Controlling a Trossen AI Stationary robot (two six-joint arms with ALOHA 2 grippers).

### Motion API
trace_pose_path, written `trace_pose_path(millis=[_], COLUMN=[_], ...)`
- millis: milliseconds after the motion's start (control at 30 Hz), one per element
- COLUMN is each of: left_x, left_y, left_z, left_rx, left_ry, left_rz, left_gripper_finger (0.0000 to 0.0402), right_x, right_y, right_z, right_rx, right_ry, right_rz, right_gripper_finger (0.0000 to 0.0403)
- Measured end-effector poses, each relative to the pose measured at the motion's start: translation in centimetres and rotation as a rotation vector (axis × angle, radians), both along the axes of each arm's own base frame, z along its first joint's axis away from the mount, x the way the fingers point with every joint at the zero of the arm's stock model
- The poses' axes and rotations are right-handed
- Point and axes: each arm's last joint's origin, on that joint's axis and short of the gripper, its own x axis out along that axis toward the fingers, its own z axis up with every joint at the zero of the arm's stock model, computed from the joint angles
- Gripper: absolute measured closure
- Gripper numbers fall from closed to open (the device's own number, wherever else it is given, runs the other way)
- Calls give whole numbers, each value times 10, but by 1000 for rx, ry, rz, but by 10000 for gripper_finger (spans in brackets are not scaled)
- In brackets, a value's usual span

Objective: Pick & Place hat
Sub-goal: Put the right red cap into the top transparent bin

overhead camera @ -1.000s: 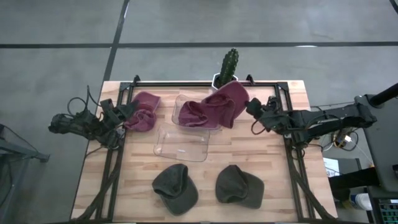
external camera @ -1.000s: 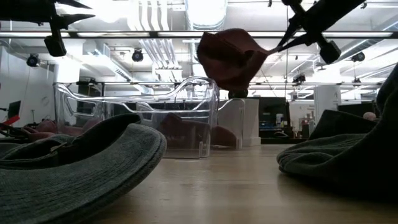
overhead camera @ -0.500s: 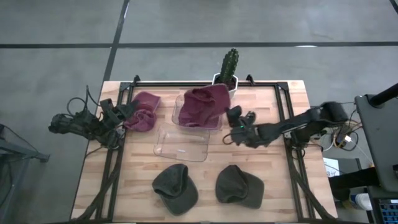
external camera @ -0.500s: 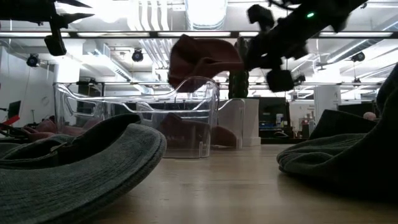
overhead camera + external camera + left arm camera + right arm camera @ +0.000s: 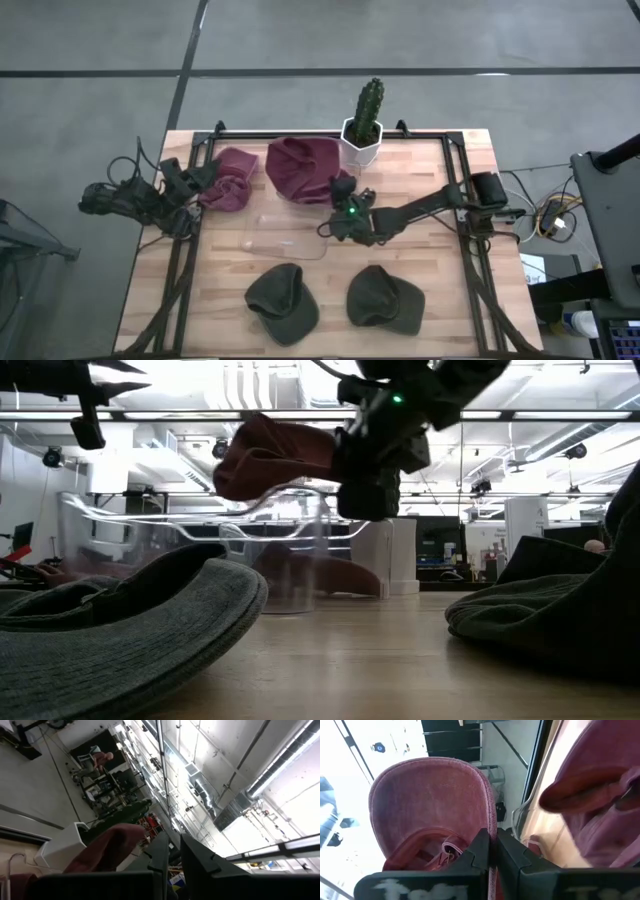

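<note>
I am holding the maroon hat (image 5: 303, 169) (image 5: 431, 795) upright in my fingers, above the clear bin's rim, but it's too early to let go. My right gripper should first bring it about 5 cm across, over the top bin, and about 1 cm up.
A maroon hat (image 5: 300, 170) hangs in the air over the clear bins (image 5: 290, 238), carried by my right gripper (image 5: 342, 203), which is shut on it. The low view shows this hat (image 5: 265, 455) above the bin wall (image 5: 150, 540), left of the gripper (image 5: 350, 455). One more maroon hat (image 5: 230, 180) lies on the table's far left. Beside it my left gripper (image 5: 198, 183) waits, its fingers (image 5: 162, 852) slightly apart, touching nothing. Two green caps (image 5: 282, 300) (image 5: 385, 298) rest on the near side. My right gripper pinches the maroon hat's rim (image 5: 492, 822) between its two fingers (image 5: 480, 845). The arm reaches in from the table's right side, roughly level. The hat is lifted clear and spreads out beyond the fingers toward the table's left, above the bins.
A cactus in a white pot (image 5: 362, 128) stands at the far edge, close behind the right arm. Black rails (image 5: 185, 260) run along the table's left and right sides. Bare wood lies between the green caps and the bins.
My right gripper has swept from the table's far right toward the left and slightly nearer, staying shut. It has carried the maroon hat over the clear bins. In the low view the bin's wall has shifted toward the left.
</note>
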Motion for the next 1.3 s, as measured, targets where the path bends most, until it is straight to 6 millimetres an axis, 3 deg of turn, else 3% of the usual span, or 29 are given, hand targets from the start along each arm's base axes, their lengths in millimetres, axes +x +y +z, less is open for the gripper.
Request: trace_pose_path(millis=[133, 533, 733, 1100, 1300], left_x=[0, -2, -2, -3, -3], left_y=[0, 2, 2, 3, 3], left_z=[0, 0, 0, 0, 0], left_rx=[-8, -32, -40, -60, -60], left_ry=[0, 6, 8, 3, 2], left_rz=[16, 75, 92, 131, 131], left_gripper_finger=[358, 358, 358, 358, 358], right_x=[2, -40, -50, -55, -57], right_y=[0, 0, 0, -1, 3], right_z=[2, 17, 21, 22, 35], right_rx=[0, -11, -1, 0, -50], right_ry=[5, 150, 192, 198, 291], right_rz=[2, 38, 77, 81, 152], right_gripper_finger=[390, 390, 386, 263, 222])
